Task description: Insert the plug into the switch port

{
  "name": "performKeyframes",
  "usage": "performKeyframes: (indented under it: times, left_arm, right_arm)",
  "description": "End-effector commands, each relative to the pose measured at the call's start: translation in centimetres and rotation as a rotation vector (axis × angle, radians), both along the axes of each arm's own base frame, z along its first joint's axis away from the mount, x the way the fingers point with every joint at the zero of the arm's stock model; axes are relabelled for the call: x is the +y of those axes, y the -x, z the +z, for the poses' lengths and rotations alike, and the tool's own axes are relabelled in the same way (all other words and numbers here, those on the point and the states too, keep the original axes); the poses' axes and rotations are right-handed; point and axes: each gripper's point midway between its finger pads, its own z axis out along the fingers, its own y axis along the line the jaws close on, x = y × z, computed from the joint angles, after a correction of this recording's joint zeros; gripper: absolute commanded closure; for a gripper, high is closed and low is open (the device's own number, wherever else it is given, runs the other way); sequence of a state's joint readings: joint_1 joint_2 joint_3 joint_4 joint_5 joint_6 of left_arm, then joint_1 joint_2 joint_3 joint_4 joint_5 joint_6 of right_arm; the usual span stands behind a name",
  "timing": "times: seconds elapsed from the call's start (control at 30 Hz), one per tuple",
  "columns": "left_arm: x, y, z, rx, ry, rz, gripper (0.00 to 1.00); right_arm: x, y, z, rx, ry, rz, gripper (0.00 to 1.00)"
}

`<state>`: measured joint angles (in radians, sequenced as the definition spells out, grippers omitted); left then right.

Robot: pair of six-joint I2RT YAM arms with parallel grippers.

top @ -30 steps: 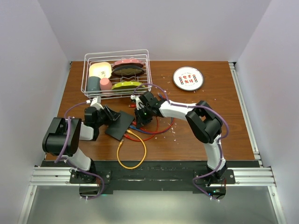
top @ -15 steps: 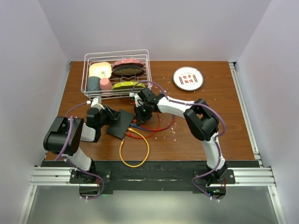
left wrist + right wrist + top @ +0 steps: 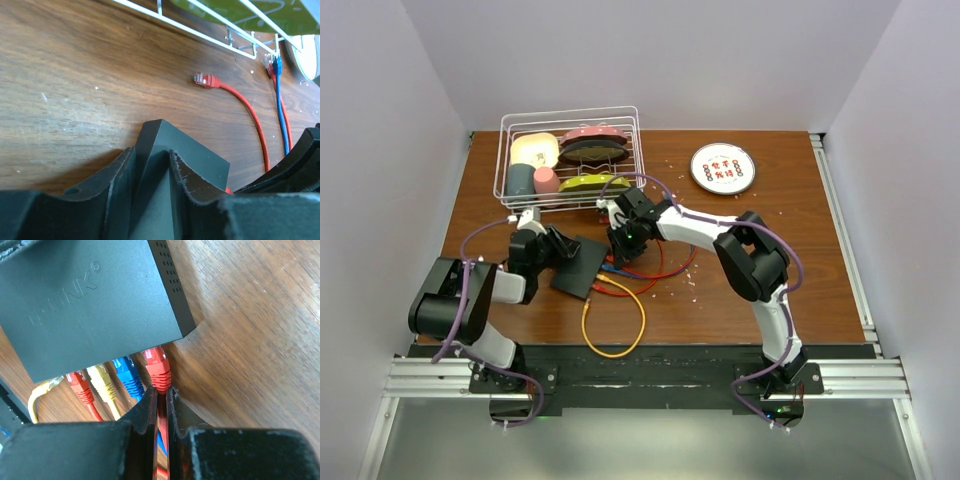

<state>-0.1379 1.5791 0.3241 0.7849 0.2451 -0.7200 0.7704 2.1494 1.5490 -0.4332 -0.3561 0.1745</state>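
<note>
The red plug's tip sits inside the end socket, the plug's boot close to the switch's edge, so it is time for my right gripper to open.
The switch [image 3: 582,265] is a flat black box lying left of the table's middle. My left gripper [image 3: 558,248] is shut on its left corner, and in the left wrist view the switch [image 3: 200,165] sits wedged between the two fingers [image 3: 120,175]. My right gripper [image 3: 161,391] is shut on the red plug [image 3: 159,365], just behind its boot. The plug's clear tip meets the end socket on the switch's [image 3: 100,305] edge. A blue plug [image 3: 127,376], a yellow plug [image 3: 102,382] and a second red plug [image 3: 79,385] sit in the sockets beside it.
A white wire basket [image 3: 633,150] with dishes stands behind the switch. A round white disc [image 3: 722,168] lies at the back right. A yellow cable loop [image 3: 615,325] and red cables [image 3: 655,272] trail in front. A loose red connector [image 3: 206,80] lies near the basket.
My right gripper has moved a little left with the red plug, closer to the switch's edge. The switch and left gripper shifted slightly right. The yellow loop slid right.
</note>
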Motion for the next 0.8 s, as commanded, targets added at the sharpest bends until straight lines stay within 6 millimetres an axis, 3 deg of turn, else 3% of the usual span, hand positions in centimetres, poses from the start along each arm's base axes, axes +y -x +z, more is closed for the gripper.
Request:
performKeyframes:
  times: [0.0, 0.1, 0.3, 0.33, 0.4, 0.53, 0.7, 0.77]
  left_arm:
    - [-7.7, 9.1, -1.7, 0.296, 0.154, -0.387, 0.57]
    - [-6.8, 7.3, -0.9, 0.267, 0.103, -0.338, 0.47]
    - [-3.5, 4.1, 1.6, 0.210, -0.009, -0.215, 0.24]
    - [-2.9, 2.7, 3.2, 0.160, -0.043, -0.181, 0.21]
    - [-2.0, 2.3, 4.2, 0.147, -0.098, -0.158, 0.18]
    - [-0.2, 0.6, 9.6, 0.003, -0.177, -0.069, 0.11]
    - [1.4, 0.6, 14.0, -0.101, -0.239, -0.013, 0.06]
    - [1.8, 0.8, 16.3, -0.166, -0.251, 0.003, 0.05]
  right_arm:
    - [4.8, -4.5, 1.5, -0.296, -0.137, -0.011, 1.00]
    - [3.6, -4.4, 1.4, -0.292, -0.091, -0.036, 0.94]
    - [0.9, -4.5, 1.5, -0.321, 0.007, -0.101, 0.69]
    - [0.7, -4.6, 2.5, -0.340, 0.001, -0.111, 0.64]
    - [-0.1, -4.7, 3.2, -0.365, 0.015, -0.131, 0.57]
    - [-0.6, -5.0, 6.4, -0.426, -0.014, -0.159, 0.43]
    - [-1.3, -5.2, 11.9, -0.513, -0.076, -0.197, 0.24]
    - [-1.9, -5.1, 13.0, -0.534, -0.084, -0.210, 0.20]
